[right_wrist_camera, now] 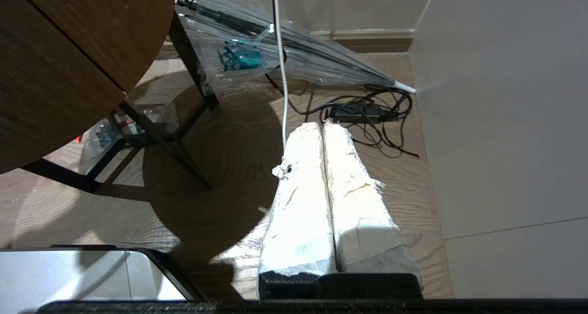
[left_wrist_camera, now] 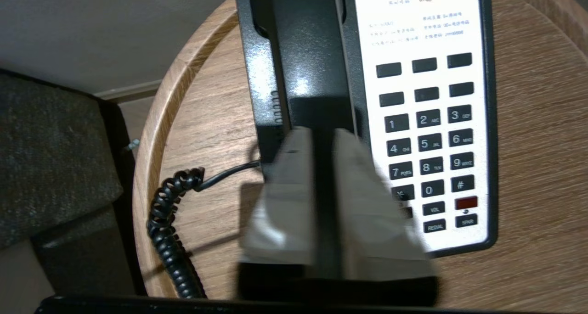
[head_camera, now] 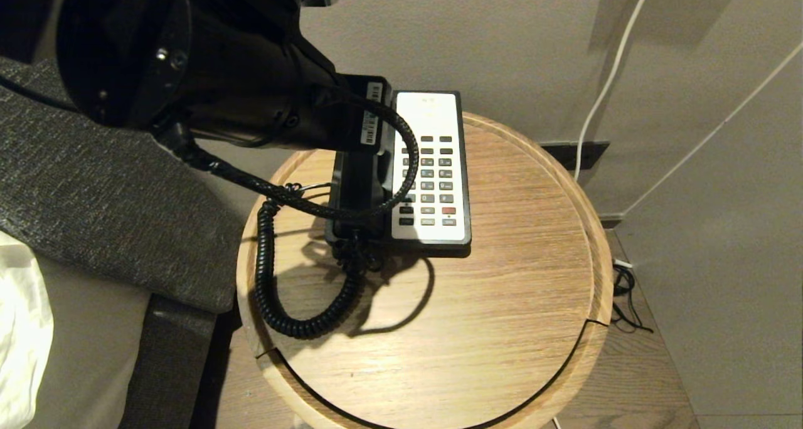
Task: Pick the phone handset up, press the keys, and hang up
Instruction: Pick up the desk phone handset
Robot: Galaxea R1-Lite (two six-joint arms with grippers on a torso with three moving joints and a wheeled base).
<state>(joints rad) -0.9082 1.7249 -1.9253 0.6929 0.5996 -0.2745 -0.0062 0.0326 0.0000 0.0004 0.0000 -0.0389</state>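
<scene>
The phone handset has to come off-hook before its keys are pressed, so my left gripper needs to grab it by its middle grip [head_camera: 357,176] [left_wrist_camera: 318,85] next.
The black phone handset [left_wrist_camera: 308,52] lies in its cradle on the left side of the desk phone, on a round wooden table [head_camera: 502,303]. Its coiled cord [head_camera: 266,278] loops over the tabletop on the left. The keys [left_wrist_camera: 427,139] are dark buttons with one red, set in the white faceplate to the right of the handset. My left gripper [left_wrist_camera: 324,132] hovers over the handset's near half, fingers a narrow gap apart with nothing between them. In the head view my left arm [head_camera: 207,71] covers the handset's far end. My right gripper [right_wrist_camera: 323,125] hangs shut over the floor.
A grey upholstered piece [head_camera: 94,197] borders the table on the left. A white cable [head_camera: 602,90] runs down the wall behind. In the right wrist view, a power adapter with tangled cords [right_wrist_camera: 358,113] and a clear umbrella [right_wrist_camera: 285,52] lie on the floor beside the table legs.
</scene>
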